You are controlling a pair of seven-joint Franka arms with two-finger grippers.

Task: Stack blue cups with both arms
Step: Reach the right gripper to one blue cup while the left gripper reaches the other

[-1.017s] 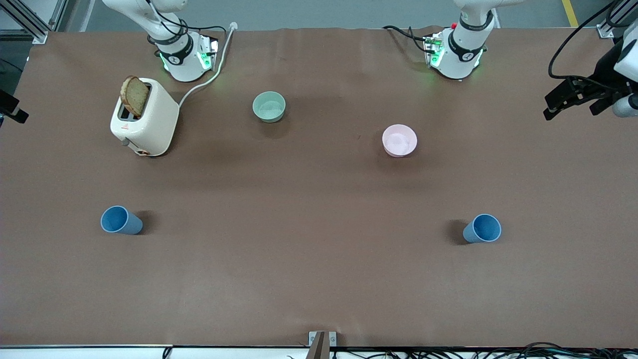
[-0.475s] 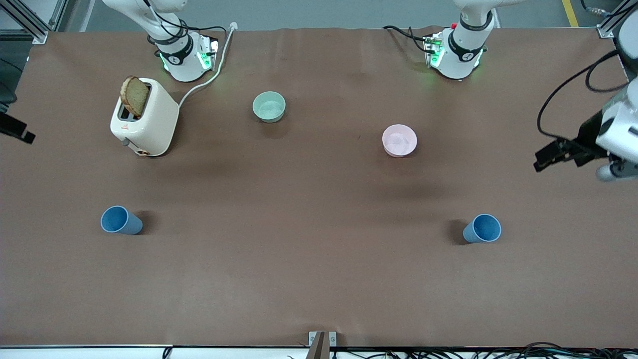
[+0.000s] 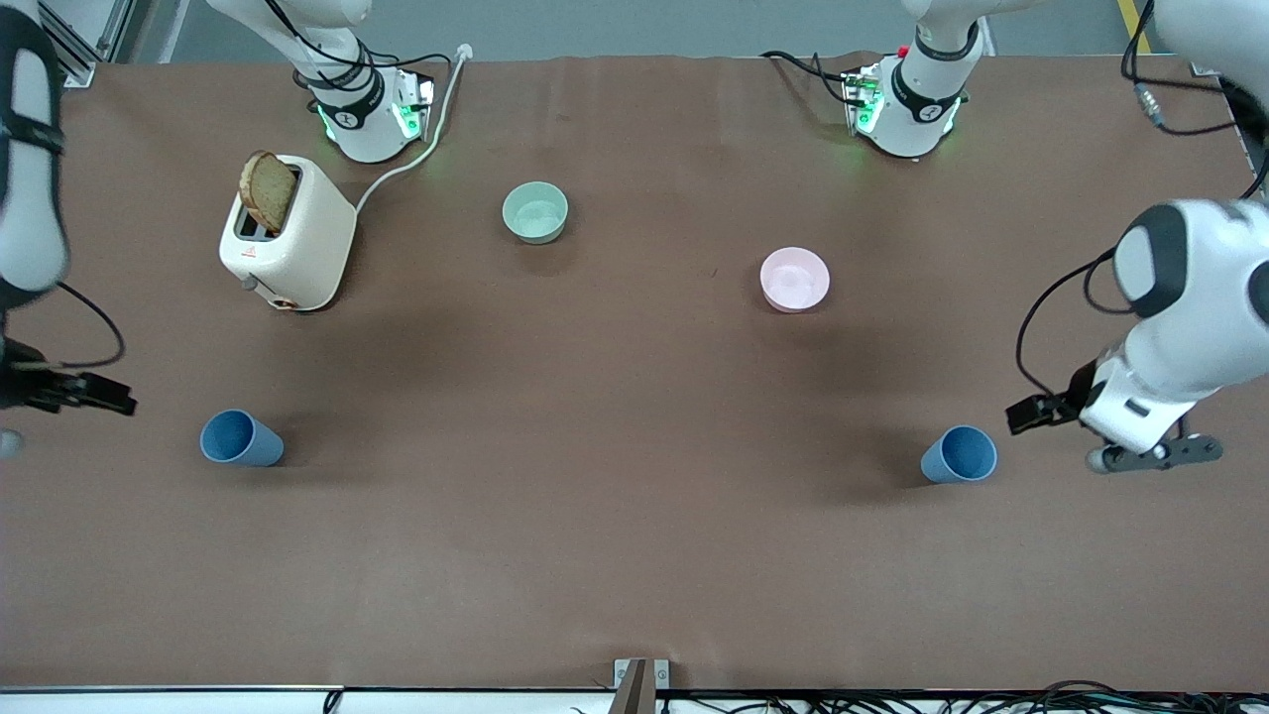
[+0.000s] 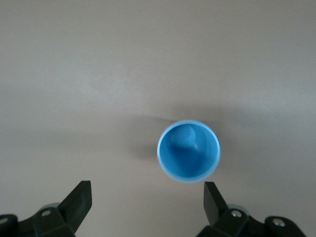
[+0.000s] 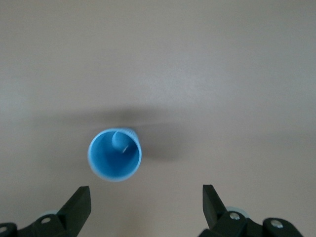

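The left gripper next needs to grab the blue cup nearer the pink bowl by its rim to stack the blue cups.
Two blue cups stand upright on the brown table. One cup is toward the right arm's end, the other cup toward the left arm's end. My left gripper hangs open and empty over the table, just beside its cup on the table-end side. In the left wrist view the cup lies just ahead of the open gripper. My right gripper is open and empty, over the table beside the other cup. That cup shows ahead of the gripper in the right wrist view.
A cream toaster with a bread slice stands near the right arm's base, its cable running to the table's edge. A mint-green bowl and a pink bowl sit farther from the front camera than the cups.
Both arms have swung in from the table's ends and come down toward the cups. The cups have not moved.
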